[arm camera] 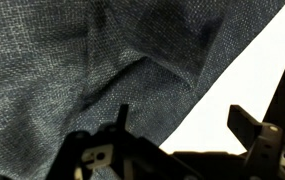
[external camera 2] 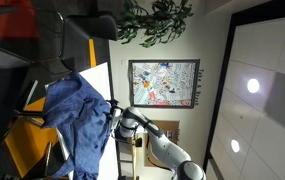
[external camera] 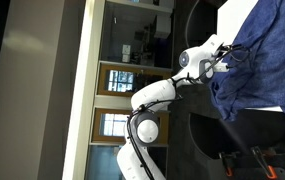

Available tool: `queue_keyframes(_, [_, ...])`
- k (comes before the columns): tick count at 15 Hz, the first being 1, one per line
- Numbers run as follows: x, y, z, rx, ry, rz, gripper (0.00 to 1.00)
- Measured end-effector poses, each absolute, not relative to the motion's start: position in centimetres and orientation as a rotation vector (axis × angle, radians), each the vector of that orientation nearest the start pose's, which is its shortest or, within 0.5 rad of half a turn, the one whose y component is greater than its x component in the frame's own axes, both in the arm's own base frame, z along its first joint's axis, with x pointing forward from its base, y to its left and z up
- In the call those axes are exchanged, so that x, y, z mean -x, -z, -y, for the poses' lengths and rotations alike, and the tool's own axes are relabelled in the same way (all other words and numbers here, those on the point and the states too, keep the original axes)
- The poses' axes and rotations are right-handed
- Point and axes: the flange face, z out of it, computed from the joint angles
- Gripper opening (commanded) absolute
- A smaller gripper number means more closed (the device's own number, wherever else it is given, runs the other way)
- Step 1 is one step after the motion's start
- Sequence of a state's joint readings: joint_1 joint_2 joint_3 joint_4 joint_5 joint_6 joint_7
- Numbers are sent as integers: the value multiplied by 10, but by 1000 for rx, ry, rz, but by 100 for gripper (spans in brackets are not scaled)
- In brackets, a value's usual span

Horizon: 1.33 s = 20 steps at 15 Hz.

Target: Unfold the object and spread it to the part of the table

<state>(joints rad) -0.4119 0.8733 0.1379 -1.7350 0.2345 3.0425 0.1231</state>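
Note:
My gripper grabs the dark blue cloth (external camera: pixel 260 62) by its edge beside the white table next and pulls outward, to unfold the cloth.
The dark blue wrinkled cloth (external camera: pixel 260 62) lies bunched on the white table (external camera: pixel 234 14); both exterior views are turned on their side. It also shows in an exterior view (external camera 2: pixel 75 122), draped over the table (external camera 2: pixel 98 76). My gripper (external camera: pixel 223 57) is at the cloth's edge, also visible in an exterior view (external camera 2: pixel 111 112). In the wrist view the cloth (arm camera: pixel 72 60) fills the upper left, with a fold ridge across it, and bare white table (arm camera: pixel 252 70) is at the right. My gripper (arm camera: pixel 182 125) is open, its fingers straddling the cloth's edge just above it.
A dark chair (external camera: pixel 214 140) stands beside the table near the robot's base (external camera: pixel 142 130). Another dark chair (external camera 2: pixel 82 25), a colourful framed picture (external camera 2: pixel 163 82), a plant (external camera 2: pixel 154 20) and an orange-yellow object (external camera 2: pixel 27 148) surround the table.

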Motion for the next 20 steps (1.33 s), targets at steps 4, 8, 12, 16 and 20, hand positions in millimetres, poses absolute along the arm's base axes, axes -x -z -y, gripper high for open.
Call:
queue_keyframes(4, [-655,-117,190,2787,601,-910,100])
queue_keyframes(8, [-656,-95,163,2856,507,-833,100])
queue_keyframes(12, [-654,-76,156,2975,442,-760,74])
queue_keyframes(16, [-653,-69,160,3059,440,-715,42])
queue_keyframes(20, [-653,-68,163,3088,444,-689,13])
